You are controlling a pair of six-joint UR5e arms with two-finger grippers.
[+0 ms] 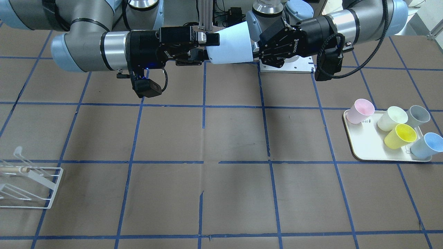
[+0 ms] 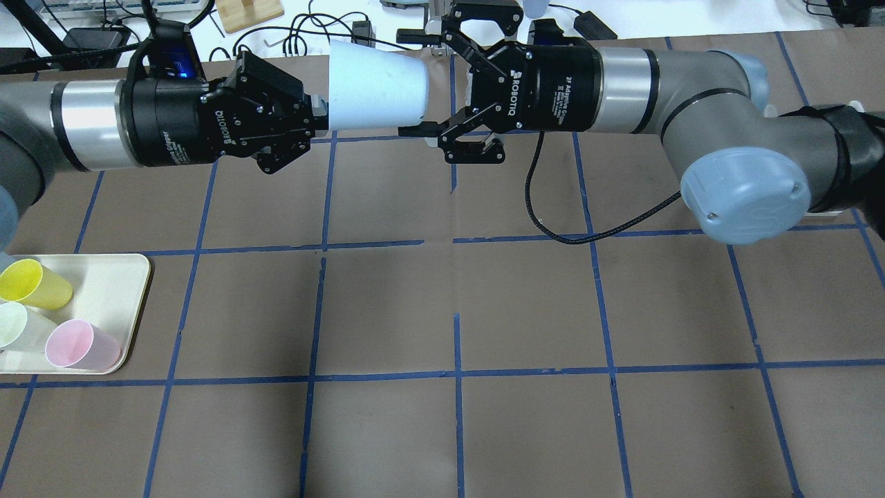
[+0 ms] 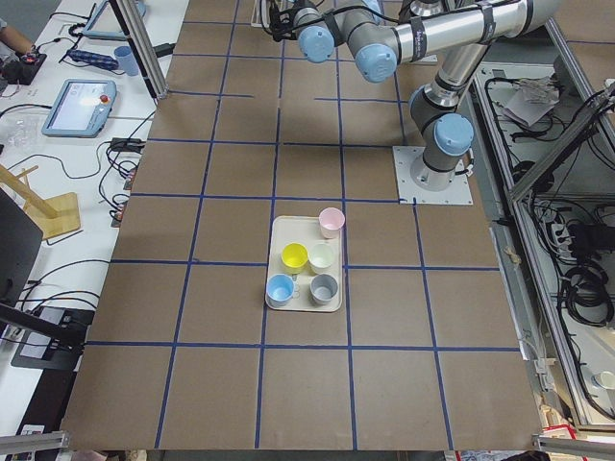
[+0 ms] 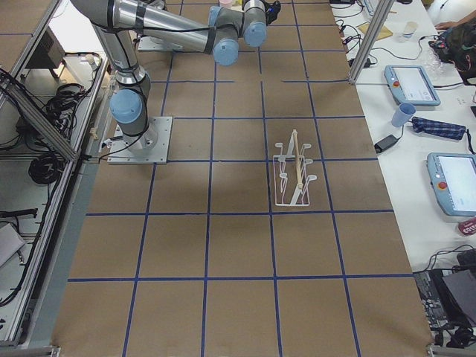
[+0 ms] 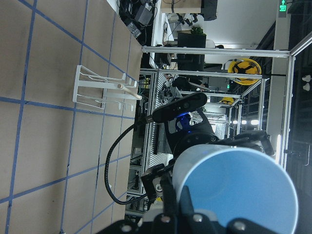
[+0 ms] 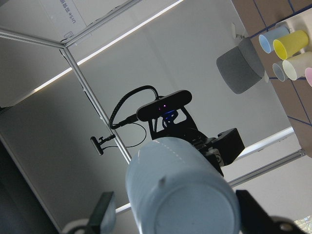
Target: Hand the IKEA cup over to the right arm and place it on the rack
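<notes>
My right gripper grabs the light blue cup by its narrow base [image 1: 211, 52] next, to carry the cup over to the rack [image 1: 27, 183].
The light blue IKEA cup [image 2: 377, 86] is held level in the air over the table's far side, its wide rim toward my left arm. My left gripper [image 2: 319, 117] is shut on the cup's rim; in the front view this gripper [image 1: 255, 52] is on the right. My right gripper [image 2: 415, 81] is open, its fingers [image 2: 413, 128] straddling the cup's narrow base with a gap on the upper side. The right wrist view shows the cup's base [image 6: 185, 195] between the spread fingers. The white wire rack [image 1: 27, 183] stands empty near the table's right end.
A cream tray [image 1: 367, 145] at the table's left end holds a second blue cup [image 1: 427, 145], a yellow cup [image 1: 401, 136], a pink cup [image 1: 360, 110], a pale cup [image 1: 391, 118] and a grey cup [image 1: 417, 116]. Brown paper with blue tape lines covers the table.
</notes>
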